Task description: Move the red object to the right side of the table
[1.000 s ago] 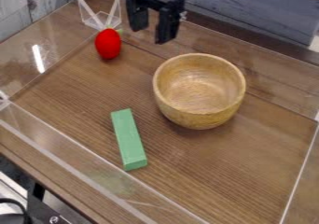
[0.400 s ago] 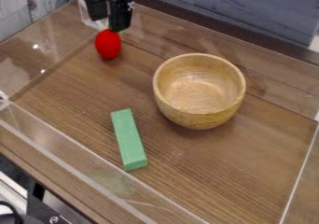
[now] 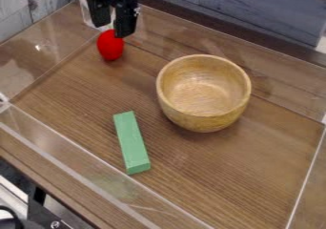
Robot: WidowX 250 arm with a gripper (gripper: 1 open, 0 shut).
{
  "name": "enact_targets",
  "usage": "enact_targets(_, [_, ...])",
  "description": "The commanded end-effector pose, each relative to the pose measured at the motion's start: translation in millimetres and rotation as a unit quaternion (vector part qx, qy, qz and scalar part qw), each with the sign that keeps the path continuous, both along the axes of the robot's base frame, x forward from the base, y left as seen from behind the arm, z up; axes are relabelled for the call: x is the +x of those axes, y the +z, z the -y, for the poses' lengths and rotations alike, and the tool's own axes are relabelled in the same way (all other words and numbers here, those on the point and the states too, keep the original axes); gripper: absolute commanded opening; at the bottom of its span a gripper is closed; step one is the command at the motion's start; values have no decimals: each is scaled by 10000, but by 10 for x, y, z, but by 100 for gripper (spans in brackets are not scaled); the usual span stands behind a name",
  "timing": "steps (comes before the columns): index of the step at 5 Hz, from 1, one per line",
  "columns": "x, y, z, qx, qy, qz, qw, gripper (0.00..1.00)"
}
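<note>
My gripper grabs the red object by its round body (image 3: pixel 111 49) next, to lift it off the table.
The red object (image 3: pixel 110 47) is a small round ball-like toy fruit resting on the dark wood-grain table (image 3: pixel 242 166) near its far left corner. My gripper (image 3: pixel 111 23) hangs just above it, pointing down, with its two black fingers open and nothing between them. The right finger's tip (image 3: pixel 128 28) sits just above and to the right of the ball; the other finger is behind and to the left. Whether a finger touches the ball I cannot tell.
A wooden bowl (image 3: pixel 204 91) stands right of centre. A flat green rectangular block (image 3: pixel 130 142) lies in front of the ball, toward the near edge. Low clear acrylic walls (image 3: pixel 38 52) edge the tabletop.
The gripper has moved left across the far edge from beside the bowl to over the red ball, staying open. The ball, bowl and block have not moved.
</note>
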State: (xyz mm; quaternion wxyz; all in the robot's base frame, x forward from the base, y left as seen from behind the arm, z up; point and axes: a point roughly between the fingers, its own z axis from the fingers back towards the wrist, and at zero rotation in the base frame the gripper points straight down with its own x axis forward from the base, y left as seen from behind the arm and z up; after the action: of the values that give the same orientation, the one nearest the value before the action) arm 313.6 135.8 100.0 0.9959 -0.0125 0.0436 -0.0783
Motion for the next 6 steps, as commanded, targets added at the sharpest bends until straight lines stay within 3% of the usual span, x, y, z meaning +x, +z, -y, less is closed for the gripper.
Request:
enact_targets(1, [139,95,-32,116,-654,170,9976,100])
enact_targets(2, [246,65,-54,126,-1213,165,9924,100])
enact_targets(4, [284,-196,-259,117,-1237,116,9922,100])
enact_targets(6, [162,-184,-508,89,-796,279,9964,100])
